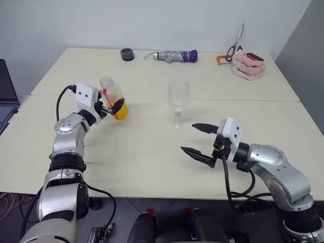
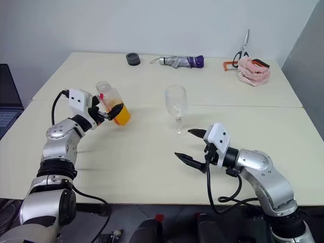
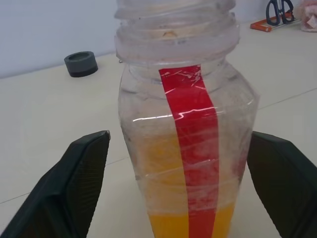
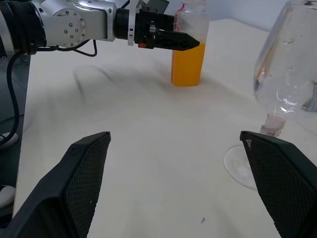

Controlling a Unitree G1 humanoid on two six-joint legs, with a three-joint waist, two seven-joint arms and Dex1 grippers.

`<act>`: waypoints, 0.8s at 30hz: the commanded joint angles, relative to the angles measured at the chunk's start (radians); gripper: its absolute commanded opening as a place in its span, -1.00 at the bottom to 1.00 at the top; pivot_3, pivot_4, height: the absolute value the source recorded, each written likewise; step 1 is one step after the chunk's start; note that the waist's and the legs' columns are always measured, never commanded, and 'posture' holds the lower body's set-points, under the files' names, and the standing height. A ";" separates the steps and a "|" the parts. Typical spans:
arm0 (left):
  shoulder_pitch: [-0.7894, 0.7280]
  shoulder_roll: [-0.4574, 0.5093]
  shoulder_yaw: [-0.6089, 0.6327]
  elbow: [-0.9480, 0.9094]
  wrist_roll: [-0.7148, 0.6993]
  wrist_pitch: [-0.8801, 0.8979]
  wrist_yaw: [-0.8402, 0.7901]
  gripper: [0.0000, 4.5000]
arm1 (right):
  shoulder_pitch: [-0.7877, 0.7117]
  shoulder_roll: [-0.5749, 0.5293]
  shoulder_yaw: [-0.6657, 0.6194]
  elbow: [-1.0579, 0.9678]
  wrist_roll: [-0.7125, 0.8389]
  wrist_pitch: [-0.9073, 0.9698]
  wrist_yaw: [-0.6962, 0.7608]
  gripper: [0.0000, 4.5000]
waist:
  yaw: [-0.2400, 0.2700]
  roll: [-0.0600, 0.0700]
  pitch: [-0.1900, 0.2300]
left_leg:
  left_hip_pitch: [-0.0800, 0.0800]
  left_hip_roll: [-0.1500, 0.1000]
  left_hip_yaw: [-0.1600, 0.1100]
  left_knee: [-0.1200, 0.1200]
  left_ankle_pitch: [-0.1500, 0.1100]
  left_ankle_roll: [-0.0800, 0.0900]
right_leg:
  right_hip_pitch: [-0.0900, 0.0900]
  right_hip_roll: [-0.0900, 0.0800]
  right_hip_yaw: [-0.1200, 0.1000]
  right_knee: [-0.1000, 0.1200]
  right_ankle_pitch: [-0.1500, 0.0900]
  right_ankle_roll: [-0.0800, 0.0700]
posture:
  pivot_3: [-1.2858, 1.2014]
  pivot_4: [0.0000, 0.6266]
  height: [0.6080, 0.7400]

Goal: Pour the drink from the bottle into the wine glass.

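Observation:
I will next grab the uncapped bottle by its flat-sided middle (image 1: 113,98) (image 3: 189,163) with my left gripper, because the drink is inside and the bottle's sides slope toward its open neck.
The bottle (image 1: 112,95) stands upright on the table (image 1: 152,167) at the left, clear with a red label strip (image 3: 190,144) and an uncapped wide neck. The orange drink (image 1: 121,111) fills its lower part. My left gripper (image 1: 115,105) reaches level around the bottle's middle, open, one finger on each side and close to its walls. The wine glass (image 1: 178,98) stands upright near the table's middle, to the right of the bottle. In front of the glass my right gripper (image 1: 188,136) hovers open and holds nothing; the glass's foot (image 4: 245,166) lies just beyond its fingers.
Along the far edge lie a black tape roll (image 1: 127,54), a folded umbrella (image 1: 172,55), scissors (image 1: 235,45), an orange-handled tool (image 1: 221,59) and a pink cloth (image 1: 248,65). A laptop (image 1: 5,96) sits at the far left. A seam crosses the table behind the bottle and glass.

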 commanded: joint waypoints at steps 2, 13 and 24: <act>-0.033 -0.004 0.008 0.008 -0.004 -0.027 -0.005 0.32 | -0.018 0.000 -0.015 -0.038 0.024 -0.001 -0.008 1.00 | 0.000 0.000 0.000 | 0.000 0.000 0.000 0.000 0.000 0.000 | 0.000 0.000 0.000 0.000 0.000 0.000 | 0.03 -0.52 1.00; -0.043 -0.009 0.016 0.028 -0.010 -0.043 -0.001 -0.22 | -0.045 0.003 -0.017 -0.044 0.044 -0.006 -0.023 1.00 | -0.001 0.000 0.000 | 0.000 0.000 0.000 0.000 0.000 0.000 | 0.000 0.000 0.000 0.000 0.000 0.000 | 0.03 -0.52 1.00; -0.053 -0.022 -0.081 -0.256 0.048 0.012 0.008 -0.22 | -0.120 0.021 -0.081 -0.077 0.097 0.023 -0.102 1.00 | 0.001 -0.001 0.000 | -0.001 0.000 -0.001 0.001 0.000 0.000 | 0.000 -0.001 -0.001 0.000 0.000 0.000 | 0.03 -0.52 1.00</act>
